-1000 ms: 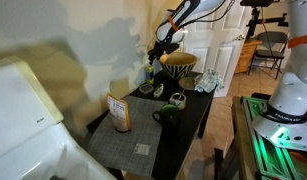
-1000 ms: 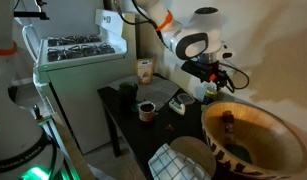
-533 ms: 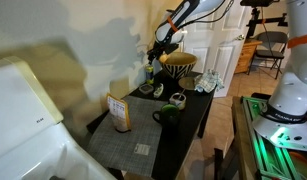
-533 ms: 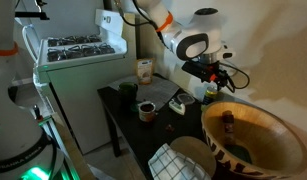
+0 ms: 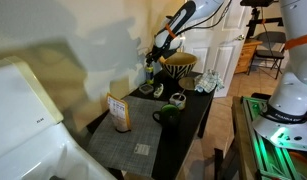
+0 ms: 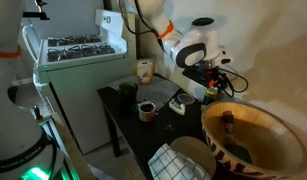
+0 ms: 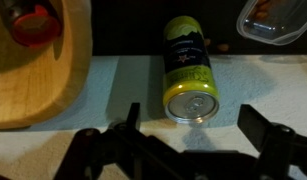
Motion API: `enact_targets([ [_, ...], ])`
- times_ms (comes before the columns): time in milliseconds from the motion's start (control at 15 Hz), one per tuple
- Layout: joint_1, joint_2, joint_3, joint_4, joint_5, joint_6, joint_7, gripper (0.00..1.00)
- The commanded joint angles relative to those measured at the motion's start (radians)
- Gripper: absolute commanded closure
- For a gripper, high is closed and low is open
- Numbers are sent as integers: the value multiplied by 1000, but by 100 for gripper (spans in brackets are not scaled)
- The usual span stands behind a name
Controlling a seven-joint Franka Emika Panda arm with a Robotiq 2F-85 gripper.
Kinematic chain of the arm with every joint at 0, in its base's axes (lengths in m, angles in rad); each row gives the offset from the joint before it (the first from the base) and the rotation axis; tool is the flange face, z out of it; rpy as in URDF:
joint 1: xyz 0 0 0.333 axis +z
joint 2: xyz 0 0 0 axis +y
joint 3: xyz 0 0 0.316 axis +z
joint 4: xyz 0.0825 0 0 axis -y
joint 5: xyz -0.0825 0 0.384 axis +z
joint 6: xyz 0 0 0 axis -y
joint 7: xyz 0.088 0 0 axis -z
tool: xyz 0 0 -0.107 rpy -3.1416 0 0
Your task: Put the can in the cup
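The gripper's fingers end above the can's metal top (image 7: 191, 105), so the gripper should go lower before it closes on the can.
The can (image 7: 188, 72) is yellow with a metal top. It stands on the black table, seen from above in the wrist view. My gripper (image 7: 193, 125) is open and hangs over it, with one finger (image 7: 128, 115) on each side and both clear of the can. In both exterior views the gripper (image 5: 153, 56) (image 6: 207, 80) is at the far end of the black table. The dark mug (image 5: 167, 114) (image 6: 128, 90) stands mid-table, well away from the gripper.
A tan wooden bowl (image 7: 33, 70) (image 5: 178, 60) sits close beside the can. A clear plastic container (image 7: 278, 20) lies behind it. A small open tub and a snack pouch stand on the table (image 5: 183, 135).
The arm has shifted a little and the gripper has come slightly lower over the table's end. The can, mug and bowl have not moved.
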Motion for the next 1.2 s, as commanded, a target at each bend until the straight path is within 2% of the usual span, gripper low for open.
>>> enact_targets([
  [0,-30,55,35,43,-13,38,23,0],
  [600,-40,111,53,97,-20,23,39,3],
  [667,-40,116,53,102,-22,23,39,27],
  [733,-36,120,49,106,-25,25,41,28],
  [1000,-28,130,37,117,-36,13,49,59],
  [1133,-27,114,39,102,-41,5,47,62],
])
